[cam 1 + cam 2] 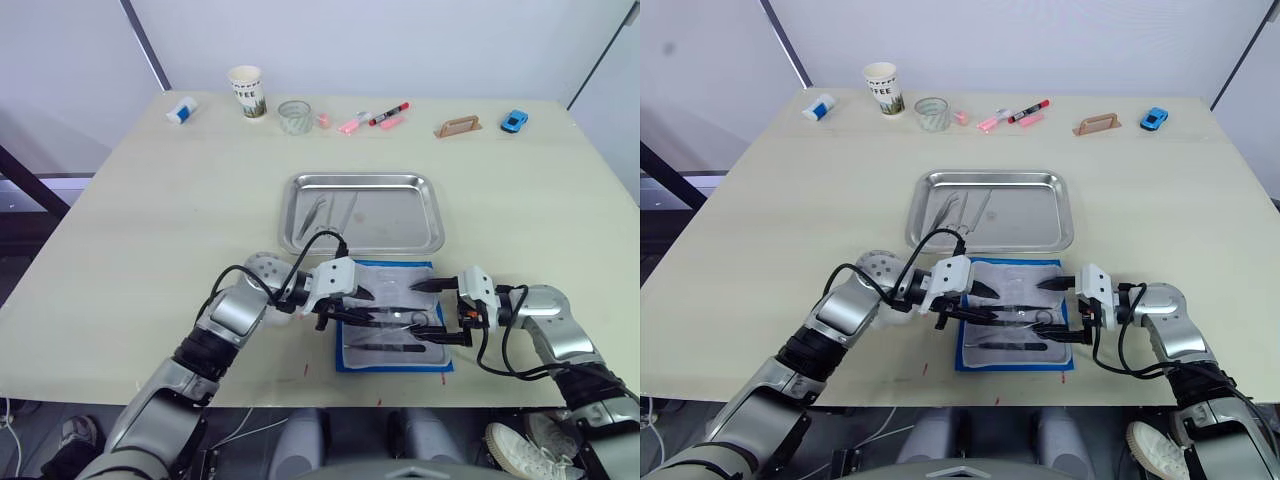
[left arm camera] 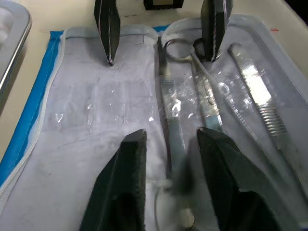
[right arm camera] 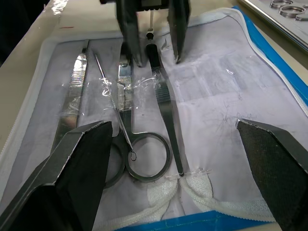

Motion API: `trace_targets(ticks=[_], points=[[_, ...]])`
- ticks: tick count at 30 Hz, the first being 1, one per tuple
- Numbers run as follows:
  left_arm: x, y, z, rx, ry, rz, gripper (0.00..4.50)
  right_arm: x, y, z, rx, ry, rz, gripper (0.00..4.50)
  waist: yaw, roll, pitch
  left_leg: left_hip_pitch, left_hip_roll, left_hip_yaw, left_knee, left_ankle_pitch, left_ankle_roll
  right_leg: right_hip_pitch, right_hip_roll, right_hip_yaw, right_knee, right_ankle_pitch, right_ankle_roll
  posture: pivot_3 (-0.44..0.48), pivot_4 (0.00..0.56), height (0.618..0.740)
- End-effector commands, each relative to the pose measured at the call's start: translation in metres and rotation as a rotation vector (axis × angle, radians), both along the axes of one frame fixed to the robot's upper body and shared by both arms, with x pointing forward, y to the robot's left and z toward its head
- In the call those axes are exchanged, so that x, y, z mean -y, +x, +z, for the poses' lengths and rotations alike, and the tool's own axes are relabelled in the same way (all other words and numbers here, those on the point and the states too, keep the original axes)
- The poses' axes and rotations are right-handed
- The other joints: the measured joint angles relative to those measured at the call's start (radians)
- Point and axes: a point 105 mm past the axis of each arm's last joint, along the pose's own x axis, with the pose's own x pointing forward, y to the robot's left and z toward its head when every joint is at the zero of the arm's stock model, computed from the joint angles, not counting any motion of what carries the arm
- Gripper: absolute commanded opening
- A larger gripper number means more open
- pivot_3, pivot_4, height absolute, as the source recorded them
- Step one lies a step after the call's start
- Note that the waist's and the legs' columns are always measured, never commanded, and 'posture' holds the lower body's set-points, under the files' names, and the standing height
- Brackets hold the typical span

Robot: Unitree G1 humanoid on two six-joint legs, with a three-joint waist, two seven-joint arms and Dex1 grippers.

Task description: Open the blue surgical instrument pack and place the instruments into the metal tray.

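Next, my left gripper grabs the slim tweezers by their body, behind the grooves of the tweezers, to set them into the metal tray [image 1: 400,238].
The blue surgical instrument pack [image 1: 441,362] lies open near the table's front edge, its pale lining up. Slim silvery instruments rest on the lining: ring-handled scissors [image 3: 144,161], tweezers [image 3: 166,103] and ridged forceps [image 2: 262,98]. My left gripper [image 1: 362,308] is open low over the pack's left half, its fingertips [image 2: 134,149] on either side of a slim instrument [image 2: 172,110]. From the right, my right gripper [image 1: 425,310] faces it, open wide, with the scissors' rings between its fingers [image 3: 77,173]. The metal tray [image 1: 400,238] sits just behind the pack and holds three instruments [image 1: 322,208] at its left end.
Along the far edge stand a paper cup [image 1: 247,90], a glass [image 1: 294,116], pink and red markers [image 1: 375,117], a tan block [image 1: 458,126], a blue toy car [image 1: 514,121] and a small white-and-blue object [image 1: 181,110]. The table's front edge runs just below the pack.
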Motion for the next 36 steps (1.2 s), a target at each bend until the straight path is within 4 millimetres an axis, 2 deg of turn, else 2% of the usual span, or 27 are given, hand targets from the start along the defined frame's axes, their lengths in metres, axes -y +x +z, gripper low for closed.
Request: trace_targets(ticks=[1, 24, 36], points=[[-0.001, 0.001, -0.004, 0.012, 0.031, -0.002, 0.06, 0.002, -0.008, -0.02, -0.086, -0.048, -0.01, 4.5, 0.0, 0.0, 0.0, 0.0, 0.0, 0.0, 0.0, 0.0, 0.0, 0.0, 0.0, 0.0, 0.0, 0.0, 0.0, 0.0, 0.15, 0.74], [-0.011, 0.009, 0.013, 0.115, 0.05, 0.025, 0.06, -0.003, -0.006, -0.023, -0.089, -0.05, 0.004, 4.5, -0.005, 0.0, 0.0, 0.001, 0.001, 0.0, 0.0, 0.0, 0.0, 0.0, 0.001, 0.001, 0.001, 0.0, 0.0, 0.0, 0.15, 0.74], [-0.03, 0.007, 0.024, 0.136, 0.09, 0.027, 0.06, -0.004, -0.006, -0.025, -0.095, -0.054, 0.008, 4.5, -0.005, 0.0, 0.0, 0.001, 0.002, 0.001, 0.0, 0.0, 0.0, 0.0, 0.002, 0.002, 0.001, 0.0, 0.0, 0.0, 0.15, 0.74]])
